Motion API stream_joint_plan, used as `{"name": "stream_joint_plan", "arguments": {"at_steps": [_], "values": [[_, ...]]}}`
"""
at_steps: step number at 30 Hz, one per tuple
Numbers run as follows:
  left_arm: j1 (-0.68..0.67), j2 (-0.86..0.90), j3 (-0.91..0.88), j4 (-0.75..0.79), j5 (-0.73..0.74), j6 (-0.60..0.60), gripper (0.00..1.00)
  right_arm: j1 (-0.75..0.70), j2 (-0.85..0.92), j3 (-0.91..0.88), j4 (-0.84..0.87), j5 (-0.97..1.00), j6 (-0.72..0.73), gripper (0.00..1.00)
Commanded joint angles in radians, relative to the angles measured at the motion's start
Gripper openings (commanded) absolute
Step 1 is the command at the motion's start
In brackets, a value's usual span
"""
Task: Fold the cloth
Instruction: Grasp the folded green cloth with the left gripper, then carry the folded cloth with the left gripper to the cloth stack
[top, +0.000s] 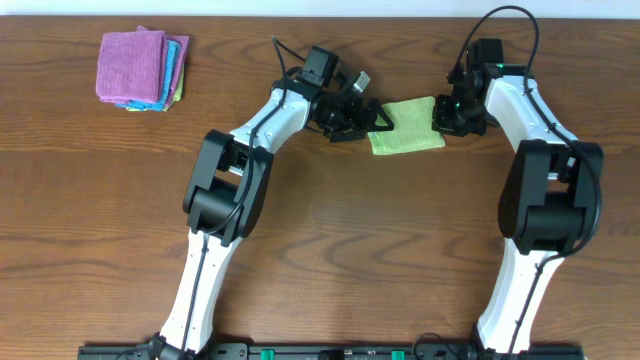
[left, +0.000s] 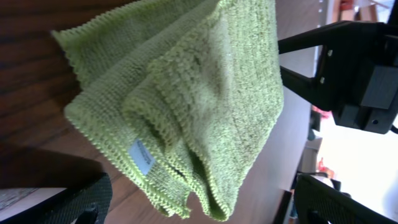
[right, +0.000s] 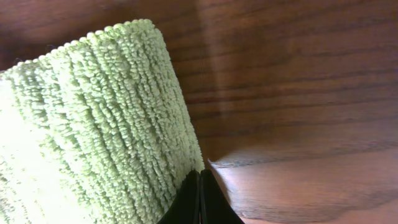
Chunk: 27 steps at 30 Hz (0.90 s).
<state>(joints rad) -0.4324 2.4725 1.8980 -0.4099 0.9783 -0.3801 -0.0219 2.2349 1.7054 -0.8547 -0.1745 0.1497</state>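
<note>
My left gripper will next grab all the cloth's loose layered edges together, to stack it still folded.
The lime-green cloth (top: 407, 126) lies folded into a small rectangle on the wooden table between my two grippers. In the left wrist view the cloth (left: 199, 93) shows several loose layered edges and a small white tag (left: 142, 157). My left gripper (top: 374, 121) is open at the cloth's left edge; its fingers (left: 205, 210) stand wide apart on either side of the cloth's corner without pinching it. My right gripper (top: 440, 114) is at the cloth's right edge. Its fingers (right: 200, 190) are shut together, right beside the cloth's edge (right: 93, 118), with nothing visible between them.
A stack of folded cloths (top: 140, 68), purple on top with turquoise below, sits at the table's far left. The table's back edge runs just behind both grippers. Bare wood (top: 380, 240) lies in front of the cloth.
</note>
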Motion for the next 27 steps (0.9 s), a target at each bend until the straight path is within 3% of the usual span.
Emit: {"name": "stream_joint_plan", "arguments": {"at_steps": [1,10,12,14,17,27], "values": [[0.002,0.019,-0.027,0.010,0.010,-0.048,0.95,0.018,0.018,-0.008,-0.005,-0.064,0.010,0.02],[-0.001,0.026,-0.045,0.019,0.004,-0.070,1.00,0.060,0.018,-0.008,-0.002,-0.100,-0.002,0.01],[-0.002,0.026,-0.056,0.018,-0.014,-0.071,0.81,0.063,0.018,-0.008,-0.002,-0.100,-0.002,0.02],[-0.002,0.026,-0.073,0.019,-0.024,-0.078,0.47,0.063,0.018,-0.008,-0.006,-0.100,-0.002,0.01],[-0.002,0.026,-0.079,0.020,-0.050,-0.093,0.06,0.063,0.018,-0.008,-0.013,-0.100,-0.010,0.02],[0.079,0.026,-0.030,0.171,0.026,-0.150,0.06,0.002,0.005,0.091,-0.106,-0.095,-0.043,0.01]]}}
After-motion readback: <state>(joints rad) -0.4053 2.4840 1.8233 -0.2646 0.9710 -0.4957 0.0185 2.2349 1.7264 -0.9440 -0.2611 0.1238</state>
